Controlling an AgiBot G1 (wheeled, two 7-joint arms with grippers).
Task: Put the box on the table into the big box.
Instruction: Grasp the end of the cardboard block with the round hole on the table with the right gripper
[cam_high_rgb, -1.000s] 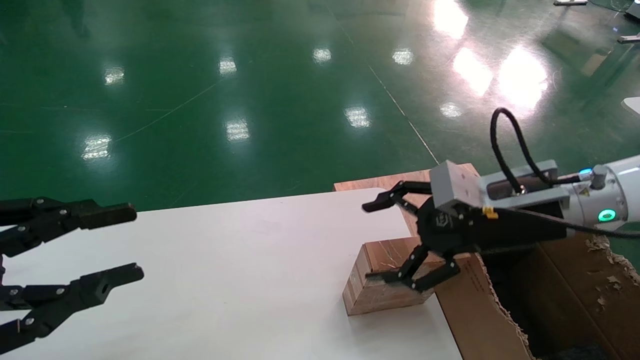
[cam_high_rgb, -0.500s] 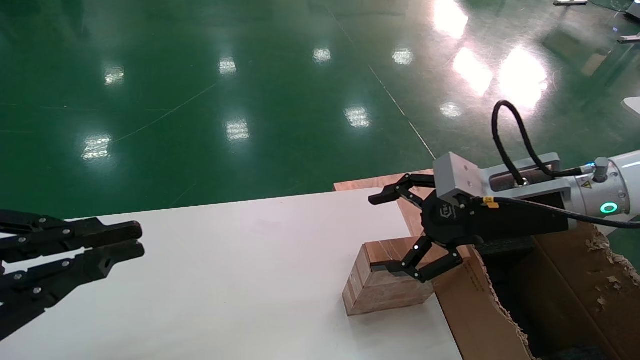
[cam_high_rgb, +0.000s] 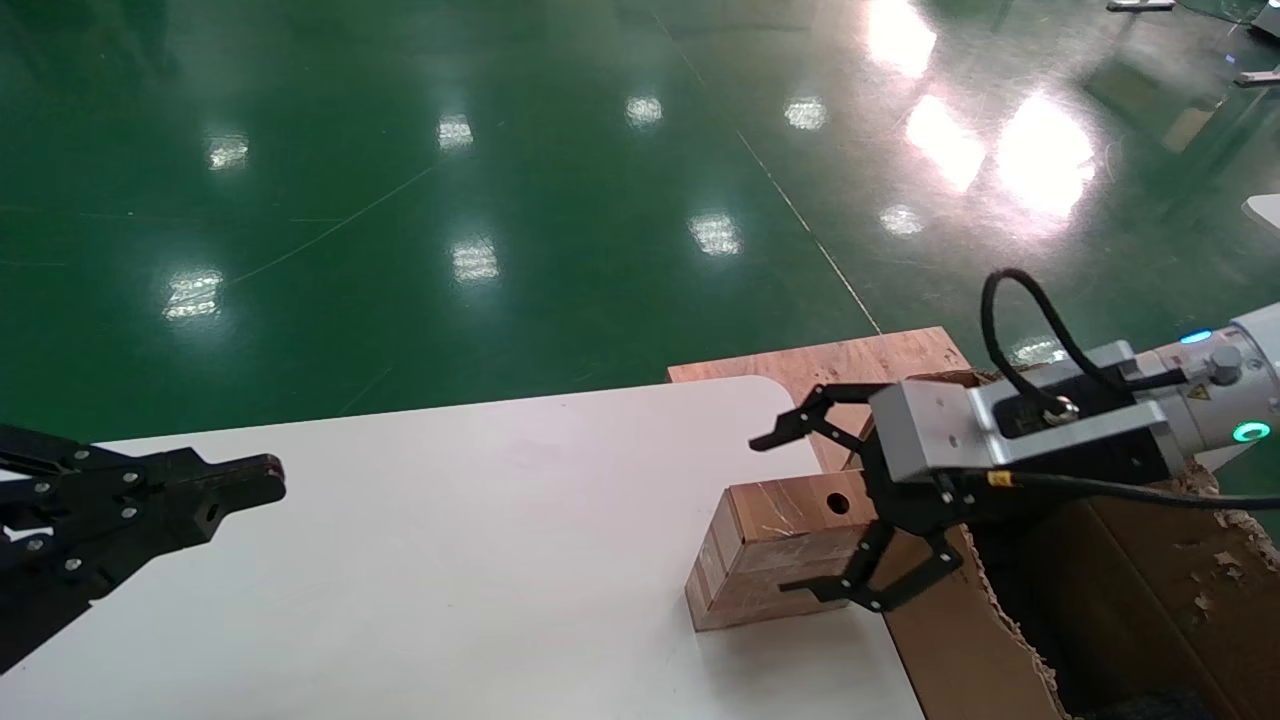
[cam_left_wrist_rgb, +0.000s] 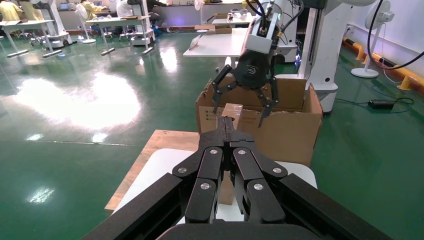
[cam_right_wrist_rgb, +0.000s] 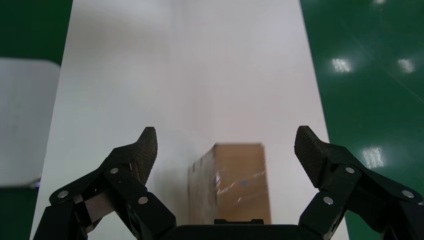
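Observation:
The robot's right gripper should next grab the small tan box by its end with the round hole (cam_high_rgb: 828, 510), so that it can lift it into the big box (cam_high_rgb: 1128, 600).
The small tan box (cam_high_rgb: 775, 560) with a round hole in its top lies on the white table (cam_high_rgb: 450, 520), near the right edge and against the big box (cam_high_rgb: 950, 640). My right gripper (cam_high_rgb: 785, 515) is open, reaching from over the big box, with one finger beyond the small box and one at its near side. In the right wrist view the box (cam_right_wrist_rgb: 240, 185) sits between the spread fingers of the gripper (cam_right_wrist_rgb: 227, 145), untouched. My left gripper (cam_high_rgb: 245, 480) is shut and empty over the table's left part. It also shows in the left wrist view (cam_left_wrist_rgb: 227, 125).
A flat plywood board (cam_high_rgb: 830, 360) lies beyond the table's rounded far corner. The big box has ragged torn edges and a dark inside. Green glossy floor lies all around. In the left wrist view the big box (cam_left_wrist_rgb: 290, 130) stands behind the small box (cam_left_wrist_rgb: 232, 109).
My left gripper has gone from partly open to shut. My right gripper has moved down and a little back toward the big box, uncovering the hole in the small box's top.

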